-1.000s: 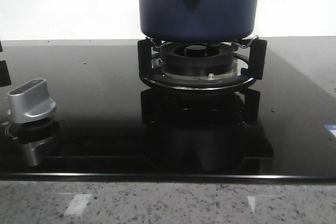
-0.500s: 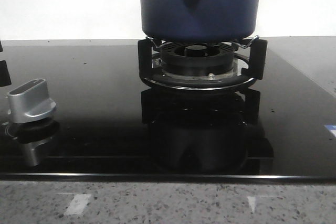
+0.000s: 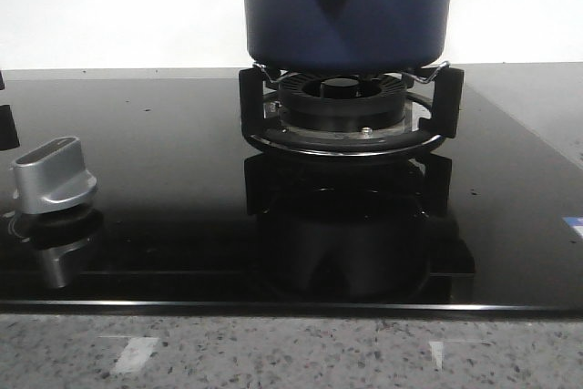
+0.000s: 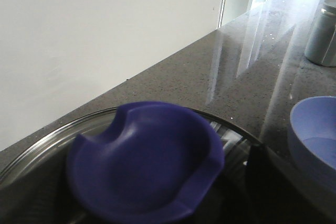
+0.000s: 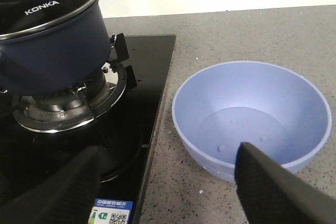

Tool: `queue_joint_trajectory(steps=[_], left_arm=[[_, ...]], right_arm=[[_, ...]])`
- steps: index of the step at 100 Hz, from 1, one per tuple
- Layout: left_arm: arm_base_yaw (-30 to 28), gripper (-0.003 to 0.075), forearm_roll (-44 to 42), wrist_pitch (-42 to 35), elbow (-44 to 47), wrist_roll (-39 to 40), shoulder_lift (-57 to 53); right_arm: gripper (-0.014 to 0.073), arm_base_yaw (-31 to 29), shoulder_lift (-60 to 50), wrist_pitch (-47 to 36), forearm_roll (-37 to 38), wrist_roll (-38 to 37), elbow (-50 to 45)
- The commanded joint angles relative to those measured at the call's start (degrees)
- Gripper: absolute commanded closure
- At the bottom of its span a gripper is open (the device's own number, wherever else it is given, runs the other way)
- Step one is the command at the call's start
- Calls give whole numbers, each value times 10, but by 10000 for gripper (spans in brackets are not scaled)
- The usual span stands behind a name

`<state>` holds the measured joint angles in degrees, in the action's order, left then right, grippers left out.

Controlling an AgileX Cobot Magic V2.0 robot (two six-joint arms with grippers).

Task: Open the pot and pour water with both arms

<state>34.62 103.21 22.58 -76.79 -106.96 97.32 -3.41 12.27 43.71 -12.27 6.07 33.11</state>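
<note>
My left gripper is ready to close on the blue knob [image 4: 144,161] now. Its fingers reach down around the knob, close over the glass lid [image 4: 231,137].
The dark-blue pot [image 3: 344,15] stands on the burner; its top is cut off in the front view. The right wrist view shows it [image 5: 52,40] with its glass lid [image 5: 44,3] on. My left gripper [image 4: 152,187] hangs right over the lid's blue knob [image 4: 144,161], which lies between the jaws. One dark finger [image 4: 258,171] shows a little apart from the knob; the other shows at the knob's left side. My right gripper [image 5: 165,192] is open and empty, low over the counter between the stove edge and a light-blue bowl [image 5: 252,119].
The black burner ring and pan supports [image 3: 344,114] sit on the glossy black stove top [image 3: 164,134]. A silver stove knob [image 3: 55,175] is at the front left. The bowl [image 4: 315,140] and a metal canister [image 4: 323,35] stand on the grey counter to the right.
The pot has shifted very slightly in the front view. Nothing else there has moved.
</note>
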Motion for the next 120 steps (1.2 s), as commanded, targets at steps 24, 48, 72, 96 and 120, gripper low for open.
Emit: queue_joint_trajectory(steps=[24, 48, 72, 96, 120], left_arm=[[3, 250, 41, 43, -26, 6, -13], [2, 456, 41, 81, -26, 6, -13], [2, 444, 41, 84, -26, 6, -24], [2, 348, 41, 84, -28, 6, -40], [-5, 353, 41, 79, -28, 8, -66]], right_arm=[[107, 1, 12, -39, -7, 7, 17], [107, 1, 12, -39, -7, 7, 16], [107, 1, 12, -39, -7, 7, 15], [107, 1, 12, -39, -7, 7, 15], [107, 1, 12, -39, -7, 7, 15]])
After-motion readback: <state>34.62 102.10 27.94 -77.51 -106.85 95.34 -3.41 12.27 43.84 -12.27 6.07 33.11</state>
